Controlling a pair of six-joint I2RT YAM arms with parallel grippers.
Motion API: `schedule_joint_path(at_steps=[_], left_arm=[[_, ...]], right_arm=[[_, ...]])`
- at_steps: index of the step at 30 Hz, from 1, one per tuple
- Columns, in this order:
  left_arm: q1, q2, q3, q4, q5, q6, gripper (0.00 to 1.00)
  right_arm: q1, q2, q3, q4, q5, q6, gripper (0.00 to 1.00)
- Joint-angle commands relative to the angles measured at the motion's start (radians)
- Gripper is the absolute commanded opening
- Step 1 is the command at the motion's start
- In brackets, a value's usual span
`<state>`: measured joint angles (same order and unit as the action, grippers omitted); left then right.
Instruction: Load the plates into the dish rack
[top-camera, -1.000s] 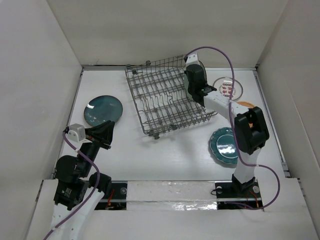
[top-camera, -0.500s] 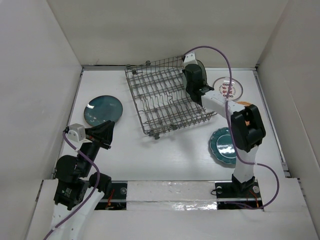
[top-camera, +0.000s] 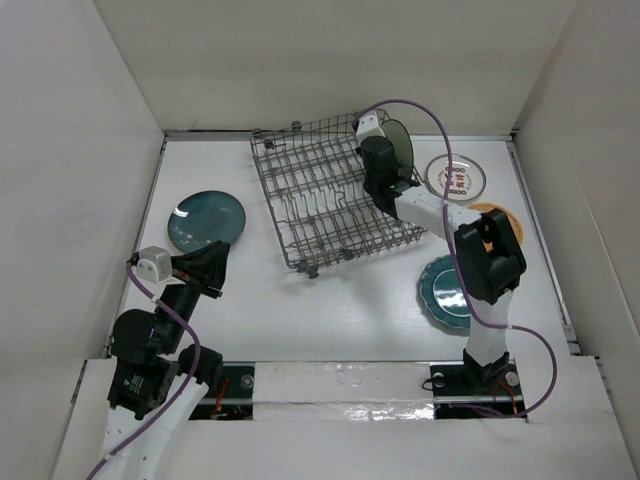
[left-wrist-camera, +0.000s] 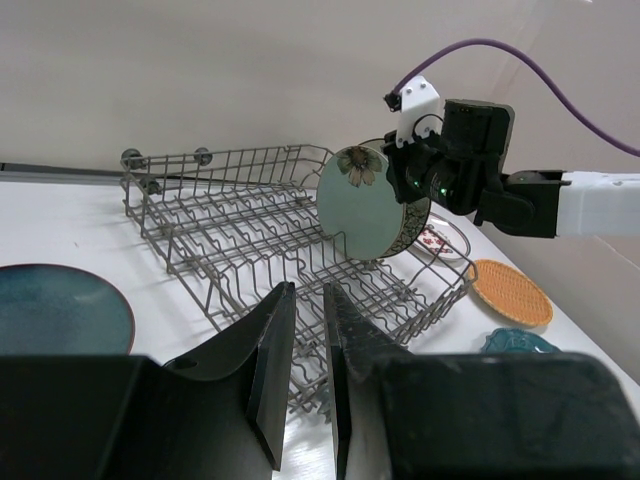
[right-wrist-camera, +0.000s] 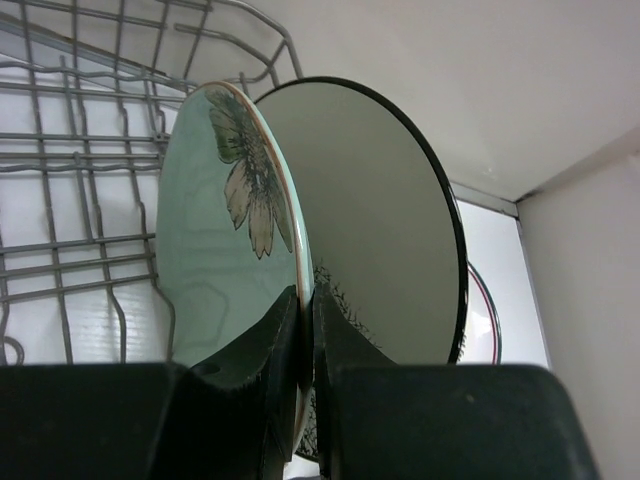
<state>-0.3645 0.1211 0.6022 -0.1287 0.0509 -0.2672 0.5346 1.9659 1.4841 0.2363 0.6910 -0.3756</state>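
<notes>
The pale green flowered plate stands upright, its lower edge among the rack's wires, and would go on standing. The plate is ready for my right gripper to release now.
The grey wire dish rack (top-camera: 325, 205) lies at the middle back. My right gripper (top-camera: 378, 172) is shut on the rim of the pale green flowered plate (right-wrist-camera: 225, 250), held upright over the rack's far right end. Right behind it stands the cream patterned plate (right-wrist-camera: 385, 230), upright too. The dark teal plate (top-camera: 207, 220) lies flat to the left of the rack. On the right lie the white red-marked plate (top-camera: 458, 178), the orange plate (top-camera: 503, 214), partly hidden by the arm, and the teal scalloped plate (top-camera: 447, 290). My left gripper (top-camera: 214, 266) hovers near the front left, narrowly open and holding nothing.
White walls close in the table on the left, back and right. The right arm's forearm (top-camera: 490, 255) reaches over the orange and scalloped plates. The rack sits askew, its near corner (top-camera: 305, 268) pointing toward my left arm.
My right gripper has carried the green flowered plate a little to the left along the rack's far end, baring the cream plate behind it. The left arm has stayed put.
</notes>
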Motion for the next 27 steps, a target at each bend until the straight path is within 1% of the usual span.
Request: schedule_joint_path(at_steps=[1,3,7,8,10,11,14,18,20,21,23,24,25,26,27], left_arm=[[0.001,0.0,0.007,0.034,0.003,0.002,0.15],[0.001,-0.001,0.007,0.034,0.003,0.002,0.15],[0.001,-0.005,0.007,0.032,0.004,0.002,0.15],[0.001,-0.005,0.007,0.032,0.004,0.002,0.15],[0.001,-0.005,0.007,0.032,0.004,0.002,0.15],[0.001,-0.006,0.007,0.032,0.004,0.0,0.15],[0.001,-0.003,0.005,0.032,0.004,0.002,0.15],[0.001,-0.001,0.007,0.034,0.004,0.0,0.15],[0.001,0.0,0.007,0.034,0.004,0.0,0.15],[0.001,0.0,0.007,0.034,0.004,0.0,0.15],[0.001,0.0,0.007,0.034,0.004,0.0,0.15],[0.001,0.0,0.007,0.034,0.006,0.002,0.15],[0.001,-0.003,0.007,0.034,0.006,0.0,0.15],[0.001,-0.001,0.007,0.034,0.006,0.0,0.15],[0.001,-0.005,0.007,0.034,0.006,0.002,0.15]], right_arm=[[0.018,-0.025,-0.002,0.103,0.021,0.023,0.09],[0.018,-0.025,-0.013,0.094,0.013,0.038,0.11],[0.008,-0.018,0.008,0.038,-0.004,0.101,0.2],[-0.001,-0.016,0.018,0.009,-0.002,0.113,0.26],[-0.01,-0.021,0.033,-0.014,-0.002,0.151,0.34],[-0.01,-0.035,0.036,-0.037,-0.008,0.165,0.42],[-0.028,-0.074,0.041,-0.074,-0.044,0.225,0.5],[-0.047,-0.139,0.03,-0.118,-0.119,0.294,0.55],[-0.058,-0.171,0.012,-0.132,-0.143,0.332,0.61],[-0.067,-0.205,0.005,-0.141,-0.159,0.348,0.61],[-0.078,-0.248,-0.016,-0.152,-0.197,0.418,0.65],[-0.091,-0.272,-0.057,-0.15,-0.212,0.443,0.65],[-0.103,-0.335,-0.086,-0.143,-0.249,0.507,0.65],[-0.134,-0.37,-0.123,-0.108,-0.264,0.545,0.65],[-0.152,-0.45,-0.213,-0.082,-0.274,0.629,0.61]])
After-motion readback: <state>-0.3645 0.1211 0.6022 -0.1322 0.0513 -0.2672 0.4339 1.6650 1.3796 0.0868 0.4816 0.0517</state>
